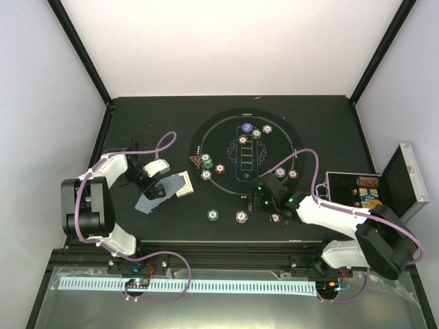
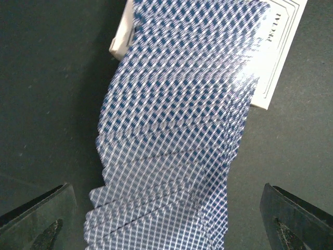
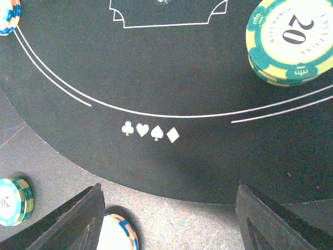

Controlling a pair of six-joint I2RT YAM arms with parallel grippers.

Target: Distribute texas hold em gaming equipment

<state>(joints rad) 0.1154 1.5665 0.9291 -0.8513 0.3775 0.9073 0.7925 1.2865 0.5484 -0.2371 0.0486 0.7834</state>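
Note:
I am not ready to close my left gripper yet, since its fingers are above the cards, so I need to lower it first and then close on the cards.
A fan of playing cards (image 2: pixel 177 135) with blue-and-white checked backs lies on the dark table, also seen as the cards (image 1: pixel 152 200) at left. My left gripper (image 2: pixel 165 208) hovers over the fan's near end, open, its fingers (image 2: pixel 36 219) either side and apart from the cards. Poker chips ring the round black mat (image 1: pixel 226 127). My right gripper (image 3: pixel 169 208) is open above the mat's near edge, holding nothing. A white chip (image 3: pixel 120 235) with a blue-orange rim lies just inside its left finger. A green "20" chip stack (image 3: pixel 291 41) sits far right.
A white card box (image 1: pixel 184 184) lies beside the fan. A red triangle marker (image 1: pixel 196 162) and a blue button (image 1: pixel 246 127) sit on the mat. The open silver case (image 1: pixel 374 188) stands at the right. Another green chip (image 3: pixel 14 200) lies off the mat.

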